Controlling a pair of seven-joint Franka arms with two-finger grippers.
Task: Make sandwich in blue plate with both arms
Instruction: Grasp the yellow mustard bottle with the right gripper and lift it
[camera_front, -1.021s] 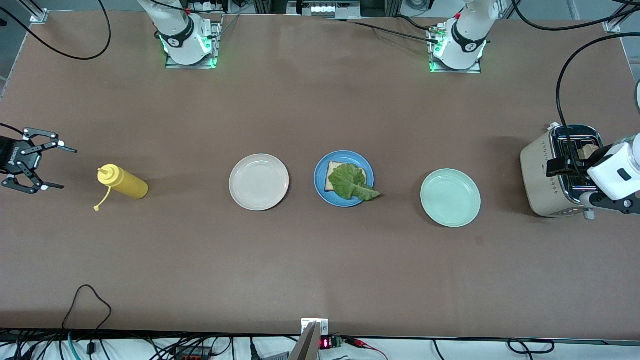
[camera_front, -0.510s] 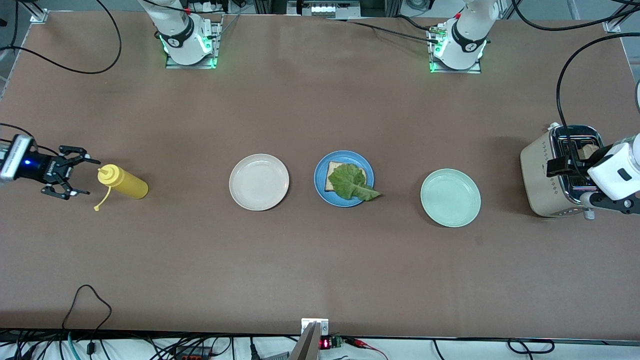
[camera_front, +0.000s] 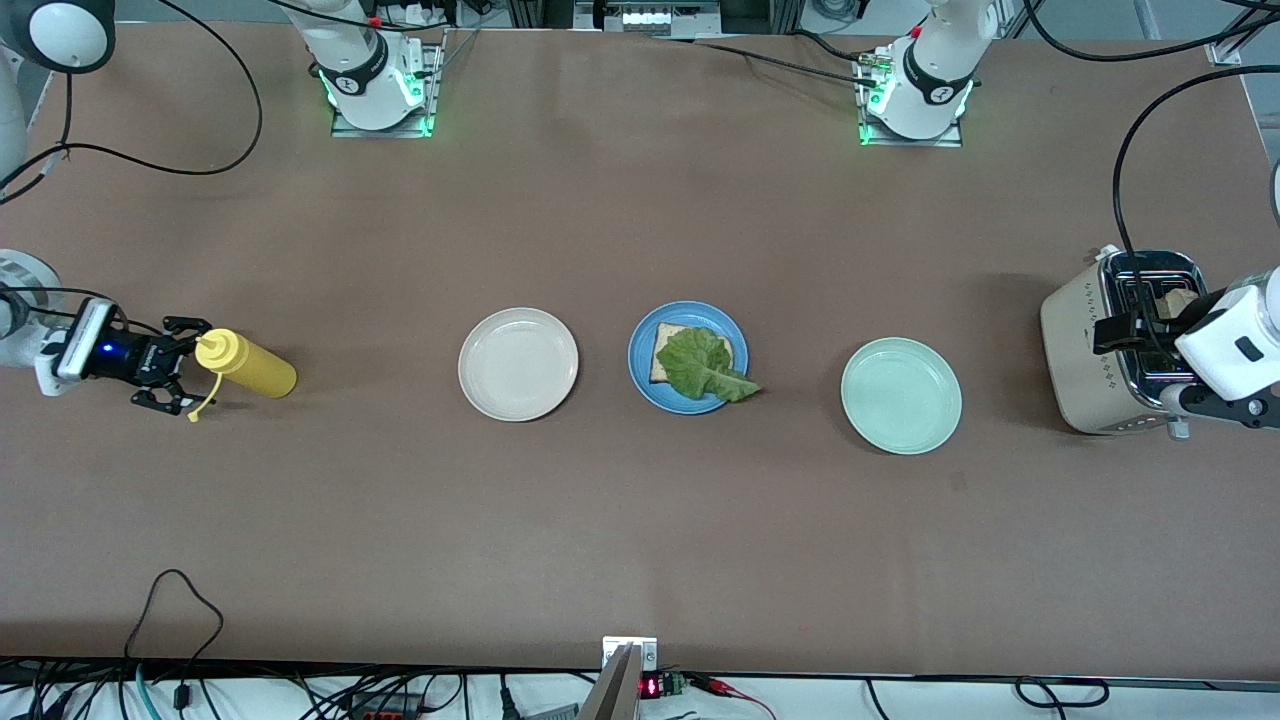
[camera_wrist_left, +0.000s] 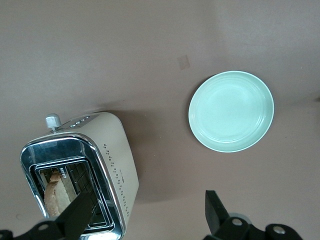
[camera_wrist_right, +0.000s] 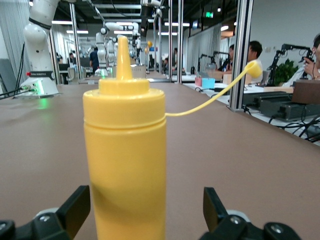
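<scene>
The squeeze bottle's top narrows to a thin nozzle with a tether sticking out, so my right gripper will next grab the bottle by its straight-sided body (camera_front: 260, 368).
The blue plate (camera_front: 640, 345) sits mid-table and holds one bread slice (camera_front: 662, 352) with a green lettuce leaf (camera_front: 705, 365) on top. A second slice (camera_front: 1180, 300) (camera_wrist_left: 55, 192) stands in a slot of the toaster (camera_front: 1085, 345) (camera_wrist_left: 117, 155). My left gripper (camera_front: 1150, 365) (camera_wrist_left: 146, 207) hangs open over the toaster, one finger above the slot, and holds nothing. My right gripper (camera_front: 185, 365) (camera_wrist_right: 145, 205) is open at table height at the right arm's end. Its fingers flank an upright yellow squeeze bottle (camera_front: 245, 365) (camera_wrist_right: 125, 150) without gripping it.
A cream-white plate (camera_front: 518, 363) lies beside the blue plate toward the right arm's end. A mint-green plate (camera_front: 900, 395) (camera_wrist_left: 231, 111) lies between the blue plate and the toaster. The bottle's cap dangles on a tether (camera_wrist_right: 210, 97).
My right gripper has travelled in from the table's end and dropped lower, so its open fingers now stand on either side of the yellow bottle. The left arm has not moved.
</scene>
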